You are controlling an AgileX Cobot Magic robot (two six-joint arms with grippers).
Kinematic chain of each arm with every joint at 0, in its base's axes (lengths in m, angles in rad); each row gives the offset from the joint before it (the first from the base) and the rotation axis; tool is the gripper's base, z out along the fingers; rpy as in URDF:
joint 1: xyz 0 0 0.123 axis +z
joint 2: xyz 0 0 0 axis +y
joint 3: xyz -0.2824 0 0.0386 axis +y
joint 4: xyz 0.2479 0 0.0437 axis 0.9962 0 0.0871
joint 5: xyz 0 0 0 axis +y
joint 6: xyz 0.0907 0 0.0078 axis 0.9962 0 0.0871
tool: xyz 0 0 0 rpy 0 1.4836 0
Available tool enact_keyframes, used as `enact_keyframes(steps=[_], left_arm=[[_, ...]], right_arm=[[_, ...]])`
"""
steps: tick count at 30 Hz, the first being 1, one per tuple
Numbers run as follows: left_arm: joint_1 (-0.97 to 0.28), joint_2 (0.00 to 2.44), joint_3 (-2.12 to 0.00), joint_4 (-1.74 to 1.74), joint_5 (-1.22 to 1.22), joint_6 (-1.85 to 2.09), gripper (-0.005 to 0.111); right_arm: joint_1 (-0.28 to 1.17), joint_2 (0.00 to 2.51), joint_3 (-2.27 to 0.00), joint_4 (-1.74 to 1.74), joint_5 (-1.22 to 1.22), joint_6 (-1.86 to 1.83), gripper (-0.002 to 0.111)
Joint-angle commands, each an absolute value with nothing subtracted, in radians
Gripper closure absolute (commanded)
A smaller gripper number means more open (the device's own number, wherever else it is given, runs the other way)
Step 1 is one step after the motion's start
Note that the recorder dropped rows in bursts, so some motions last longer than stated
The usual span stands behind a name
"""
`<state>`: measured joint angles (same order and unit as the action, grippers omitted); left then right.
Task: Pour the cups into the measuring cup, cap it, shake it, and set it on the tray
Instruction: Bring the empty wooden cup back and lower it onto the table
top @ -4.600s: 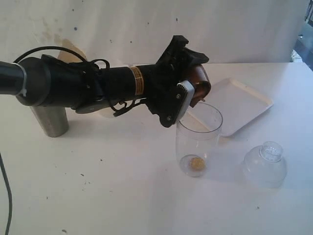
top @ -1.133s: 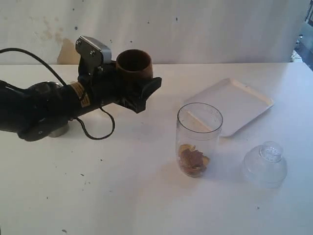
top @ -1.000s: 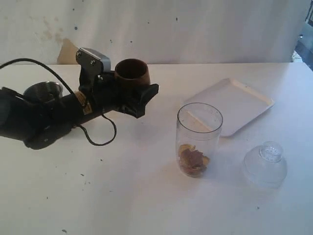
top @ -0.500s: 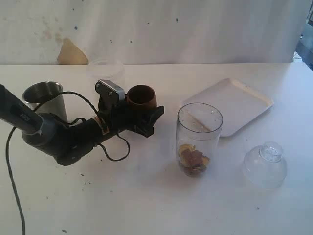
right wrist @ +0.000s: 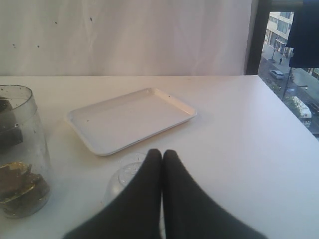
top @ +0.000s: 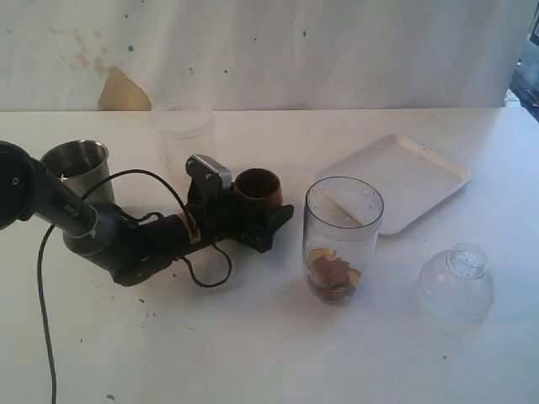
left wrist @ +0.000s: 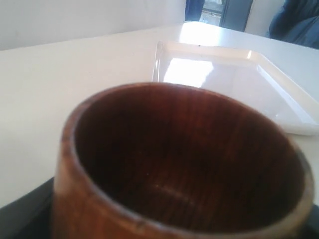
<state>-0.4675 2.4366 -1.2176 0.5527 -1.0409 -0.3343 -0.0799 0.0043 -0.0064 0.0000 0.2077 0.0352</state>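
Note:
My left gripper opens now, since the wooden cup [top: 257, 188] stands upright with its base down at the table, so the cup would stay upright.
The brown wooden cup [top: 257, 188] stands upright and empty, low over the table just left of the measuring cup [top: 343, 240]. My left gripper [top: 263, 212] is shut on it, its arm lying low along the table. In the left wrist view the wooden cup [left wrist: 179, 169] fills the frame with the tray [left wrist: 234, 79] beyond. The measuring cup holds brown and yellow pieces at its bottom. The steel tumbler [top: 77, 168] stands at the far left. The white tray [top: 404, 177] lies at the back right. My right gripper [right wrist: 162, 153] is shut and empty, short of the clear dome lid [right wrist: 124, 174] and out of the fixed camera's view.
A frosted plastic cup [top: 184, 126] stands behind the left arm. The clear dome lid [top: 456, 282] sits right of the measuring cup. A black cable [top: 206, 273] loops under the left wrist. The right wrist view shows the tray [right wrist: 129, 119] and measuring cup [right wrist: 20, 149].
The left arm has come down and slightly right, bringing the upright wooden cup from mid-air to table height. The steel tumbler and frosted cup are uncovered.

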Motion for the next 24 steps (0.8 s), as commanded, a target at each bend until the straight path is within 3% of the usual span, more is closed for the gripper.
enact_keyframes(steps=[1, 8, 12, 24], left_arm=[[-0.462, 2.432, -1.225, 0.563, -1.009, -0.343, 0.056], [-0.462, 2.432, -1.225, 0.563, -1.019, -0.343, 0.018], [-0.462, 2.432, -1.225, 0.563, -1.037, -0.343, 0.004], [-0.462, 2.411, -1.226, 0.563, -1.087, -0.341, 0.002]], right_arm=[[-0.079, 0.000, 0.000, 0.000, 0.202, 0.038, 0.108], [-0.079, 0.000, 0.000, 0.000, 0.202, 0.038, 0.108], [-0.079, 0.000, 0.000, 0.000, 0.202, 0.038, 0.108], [-0.079, 0.000, 0.000, 0.000, 0.202, 0.038, 0.108]])
